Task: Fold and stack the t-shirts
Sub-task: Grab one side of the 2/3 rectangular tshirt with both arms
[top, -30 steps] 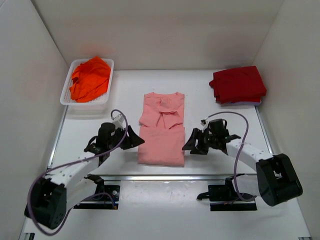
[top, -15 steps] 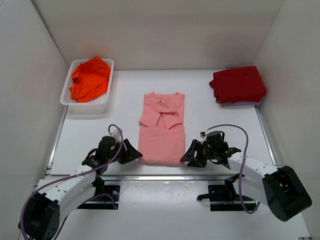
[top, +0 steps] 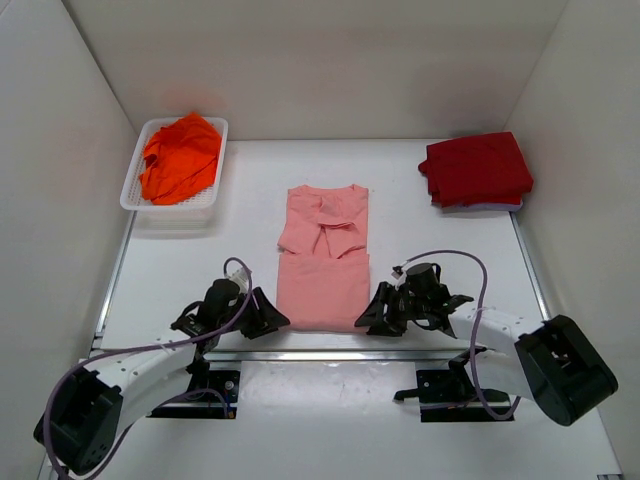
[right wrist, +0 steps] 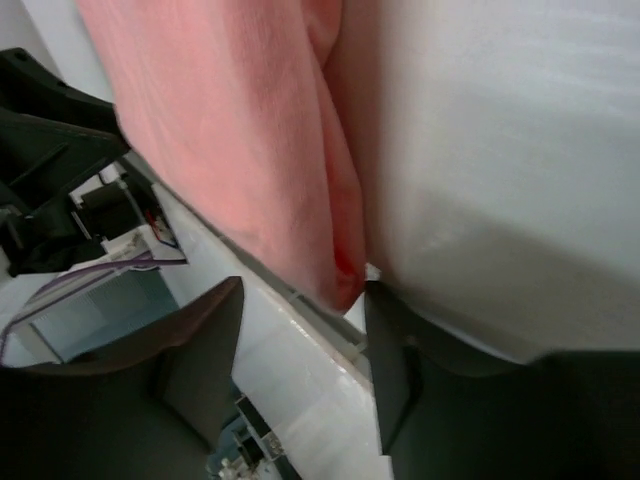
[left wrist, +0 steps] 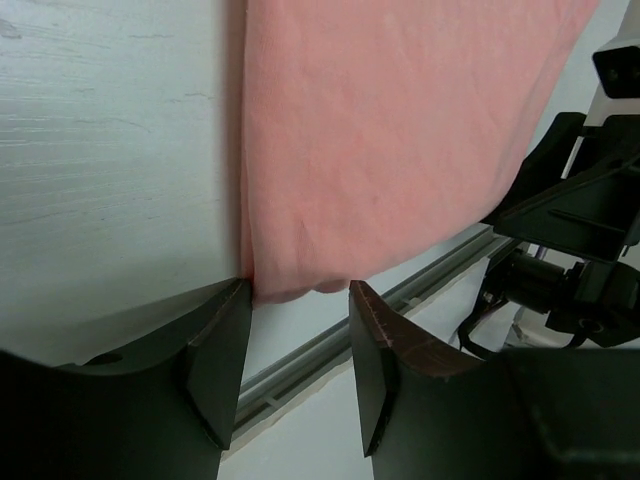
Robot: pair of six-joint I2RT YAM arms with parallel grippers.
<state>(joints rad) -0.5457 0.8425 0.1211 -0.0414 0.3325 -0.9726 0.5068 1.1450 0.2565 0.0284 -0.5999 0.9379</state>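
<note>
My left gripper closes on the salmon-pink t-shirt (top: 324,262) now, since its fingers straddle the salmon-pink t-shirt's near corner (top: 292,328), one meeting the shadow on the tabletop.
The salmon-pink t-shirt (top: 324,262) lies partly folded in the middle of the table, its near hem by the front edge. My left gripper (top: 272,319) is open at the shirt's near-left corner (left wrist: 290,285), which lies between the fingertips. My right gripper (top: 368,317) is open at the near-right corner (right wrist: 340,280). The dark red t-shirt (top: 476,169) lies folded at the far right. The bright orange t-shirt (top: 180,157) is bunched in the white basket (top: 138,196) at the far left.
A metal rail (top: 350,354) runs along the table's front edge just below both grippers. White walls enclose the table on the left, right and back.
Both grippers have moved toward me along the shirt's sides, from about mid-length to the near corners at the hem. The shirts have not moved.
</note>
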